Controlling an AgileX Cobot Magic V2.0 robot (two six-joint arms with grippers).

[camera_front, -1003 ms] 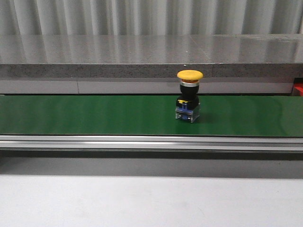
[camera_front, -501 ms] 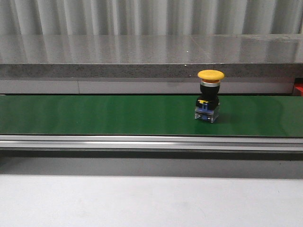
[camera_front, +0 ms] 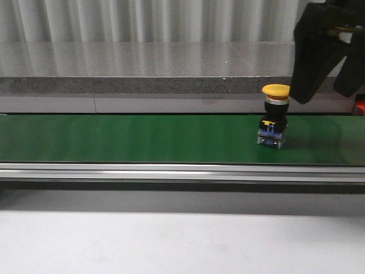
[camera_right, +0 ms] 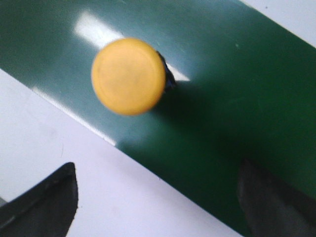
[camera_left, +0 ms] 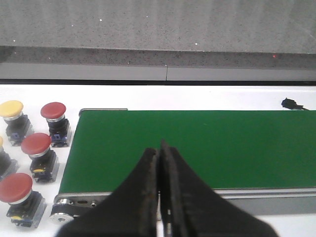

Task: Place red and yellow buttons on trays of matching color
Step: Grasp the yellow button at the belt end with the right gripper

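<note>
My open fingers are above and beside the yellow cap (camera_front: 276, 89) and would miss it if they closed now, so my right gripper should go down first and then close on it.
A yellow button (camera_front: 275, 90) on a black and blue base stands upright on the green belt (camera_front: 142, 138), toward the right. In the right wrist view its yellow cap (camera_right: 128, 76) lies below the camera. My right gripper (camera_front: 329, 73) hangs open above and just right of it; its fingers (camera_right: 47, 200) are spread wide with nothing between them. My left gripper (camera_left: 160, 150) is shut and empty over the belt's left end (camera_left: 197, 148). Several red buttons (camera_left: 53, 110) and a yellow one (camera_left: 11, 108) stand on the white table beside that end. A red tray's edge shows at the right.
A grey stone ledge (camera_front: 171, 63) runs behind the belt. The belt's metal rail (camera_front: 171, 171) runs along its front, with a pale table surface (camera_front: 171, 240) before it. A small black part (camera_left: 290, 103) lies past the belt. The red (camera_front: 359, 107) tray peeks in at the right edge.
The yellow button has travelled right along the belt. My right gripper has come into the front view at the top right, above the button.
</note>
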